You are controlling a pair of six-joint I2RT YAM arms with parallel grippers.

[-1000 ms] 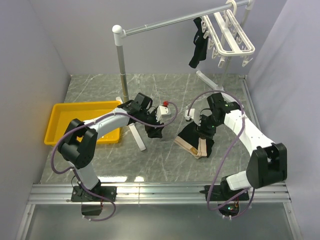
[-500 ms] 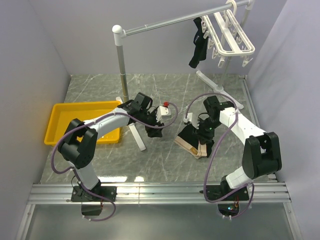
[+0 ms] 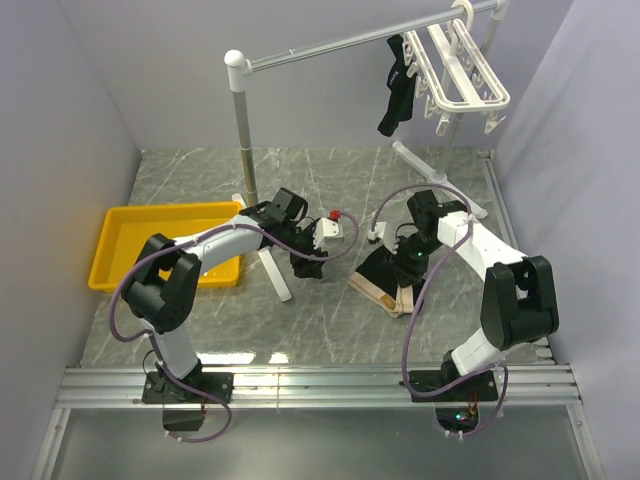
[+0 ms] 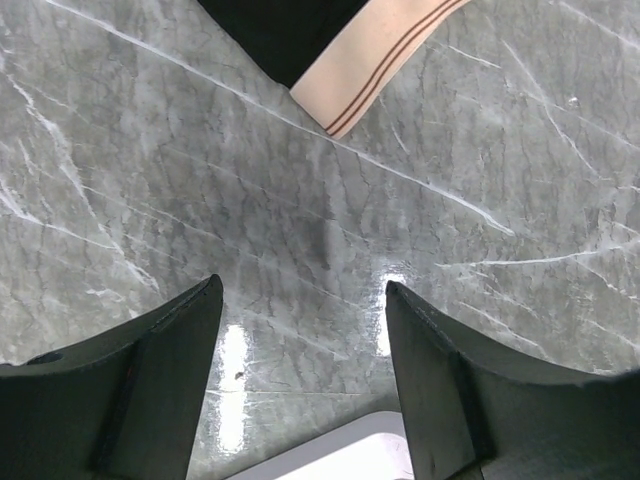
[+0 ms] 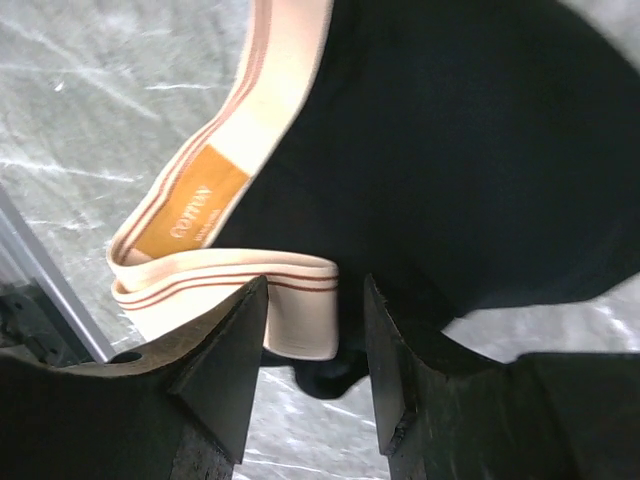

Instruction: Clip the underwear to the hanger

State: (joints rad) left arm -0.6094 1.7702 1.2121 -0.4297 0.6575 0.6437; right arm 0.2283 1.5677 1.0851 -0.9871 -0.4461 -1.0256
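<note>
The left gripper grabs the underwear by the tan waistband's free corner [image 3: 355, 281] [image 4: 332, 106] next, so that both grippers spread the underwear straight for clipping.
The underwear [image 3: 384, 272], black with a tan waistband [image 3: 378, 292], lies crumpled on the marble floor at centre right. My right gripper [image 3: 406, 264] hangs right over it, jaws open. In the right wrist view the folded end of the waistband [image 5: 300, 305] and some black cloth [image 5: 460, 150] sit between the open fingers [image 5: 220, 360]. My left gripper [image 3: 306, 262] is open and empty over bare floor to the left of the underwear. Its wrist view shows a corner of the waistband [image 4: 382, 52] ahead. The white hanger [image 3: 462, 66] hangs from the rail at the top right.
A narrow black garment [image 3: 394, 92] hangs on the hanger's left side. The grey rail stand [image 3: 242, 110] rises at centre back, and its white foot [image 3: 274, 274] lies beside my left gripper. A yellow tray [image 3: 130, 232] sits at the left.
My right arm has lowered its gripper, still over the underwear. The cloth pile looks a little flatter. My left gripper has barely moved.
</note>
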